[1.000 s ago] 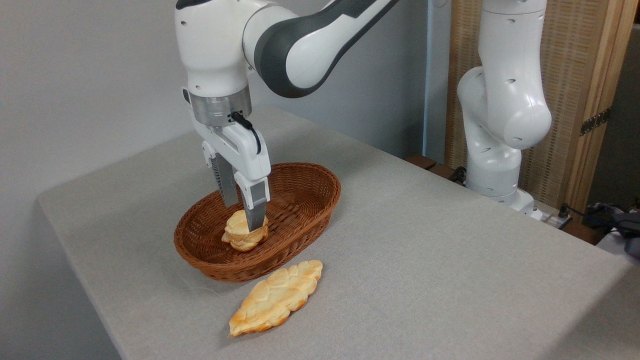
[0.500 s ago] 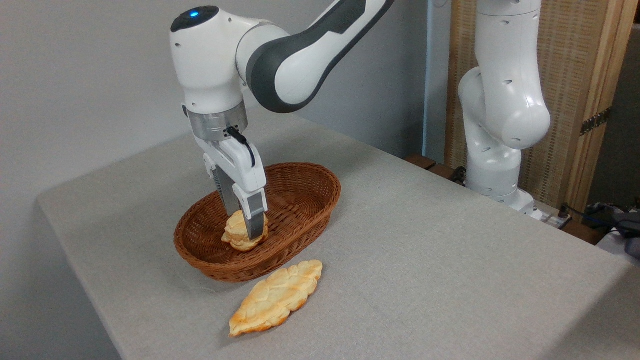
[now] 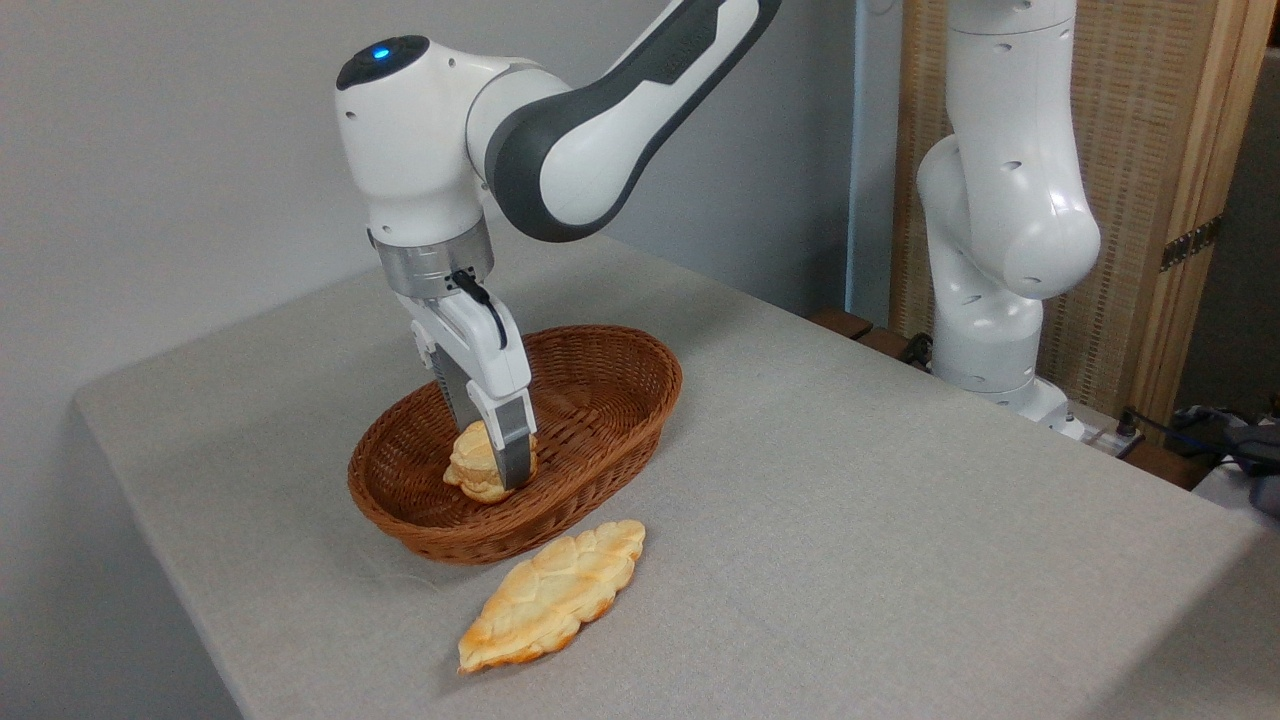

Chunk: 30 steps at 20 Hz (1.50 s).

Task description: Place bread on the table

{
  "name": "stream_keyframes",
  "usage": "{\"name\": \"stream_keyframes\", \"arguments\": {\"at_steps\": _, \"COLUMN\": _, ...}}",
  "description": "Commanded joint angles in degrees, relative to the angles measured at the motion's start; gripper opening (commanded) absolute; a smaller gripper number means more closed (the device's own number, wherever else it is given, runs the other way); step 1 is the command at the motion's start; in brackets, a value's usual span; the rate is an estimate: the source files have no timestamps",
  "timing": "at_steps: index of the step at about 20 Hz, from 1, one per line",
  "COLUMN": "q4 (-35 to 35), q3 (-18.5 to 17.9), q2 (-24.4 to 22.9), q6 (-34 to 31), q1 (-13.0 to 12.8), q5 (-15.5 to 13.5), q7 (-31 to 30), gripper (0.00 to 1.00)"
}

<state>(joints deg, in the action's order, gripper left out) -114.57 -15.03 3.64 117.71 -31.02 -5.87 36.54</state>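
Note:
My gripper grabs the bread [image 3: 468, 472] by its thick stacked layers next, to put it on the tabletop.
The bread [image 3: 468, 472], a small thick golden bun with stacked layers, lies inside the brown wicker basket [image 3: 610, 400] on the grey-clothed table [image 3: 880, 500]. My gripper [image 3: 490, 458] points down into the basket and is open. Its fingers straddle the bun: the near finger [image 3: 511, 455] crosses the bun's right front side, and the far finger's tip is hidden behind the bun. The bun rests on the basket floor.
A long flat braided bread [image 3: 552, 595] lies on the cloth just in front of the basket. The arm's white base [image 3: 985, 330] stands at the table's far right edge. A wooden screen and cables are behind it.
The gripper has come down a little further into the basket, so its fingers now reach lower around the bun. The bun, the basket and the long bread have not moved.

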Motion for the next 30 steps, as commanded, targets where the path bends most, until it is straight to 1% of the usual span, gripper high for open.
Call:
{"name": "stream_keyframes", "arguments": {"at_steps": 1, "q4": -0.6, "q3": -0.2, "q2": -0.7, "q6": 1.2, "q1": -0.1, "q5": 0.2, "q7": 1.0, "gripper": 0.38}}
{"name": "stream_keyframes", "arguments": {"at_steps": 2, "q4": -0.6, "q3": -0.2, "q2": -0.8, "q6": 1.0, "q1": -0.1, "q5": 0.2, "q7": 1.2, "gripper": 0.31}}
{"name": "stream_keyframes", "arguments": {"at_steps": 15, "q4": -0.5, "q3": -0.4, "q2": -2.1, "q6": -1.7, "q1": 0.3, "q5": 0.2, "q7": 3.3, "gripper": 0.32}}
{"name": "stream_keyframes", "arguments": {"at_steps": 21, "q4": 0.0, "q3": -0.9, "q2": -3.8, "q6": -2.0, "q1": 0.3, "q5": -0.3, "q7": 3.2, "gripper": 0.32}}
{"name": "stream_keyframes", "arguments": {"at_steps": 22, "q4": 0.1, "q3": -1.1, "q2": -4.1, "q6": -2.0, "q1": 0.5, "q5": -0.5, "q7": 3.0, "gripper": 0.34}}
{"name": "stream_keyframes", "arguments": {"at_steps": 23, "q4": 0.4, "q3": -1.3, "q2": -4.8, "q6": -2.0, "q1": 0.6, "q5": -0.5, "q7": 2.8, "gripper": 0.37}}
{"name": "stream_keyframes", "arguments": {"at_steps": 26, "q4": 0.6, "q3": -3.9, "q2": -8.1, "q6": -3.0, "q1": 0.8, "q5": -0.6, "q7": 2.6, "gripper": 0.37}}
{"name": "stream_keyframes", "arguments": {"at_steps": 28, "q4": 0.6, "q3": -5.4, "q2": -9.7, "q6": -6.4, "q1": 1.5, "q5": -0.6, "q7": 3.1, "gripper": 0.37}}
{"name": "stream_keyframes", "arguments": {"at_steps": 30, "q4": 0.6, "q3": -6.9, "q2": -11.6, "q6": -8.4, "q1": 3.2, "q5": -0.5, "q7": 3.4, "gripper": 0.37}}
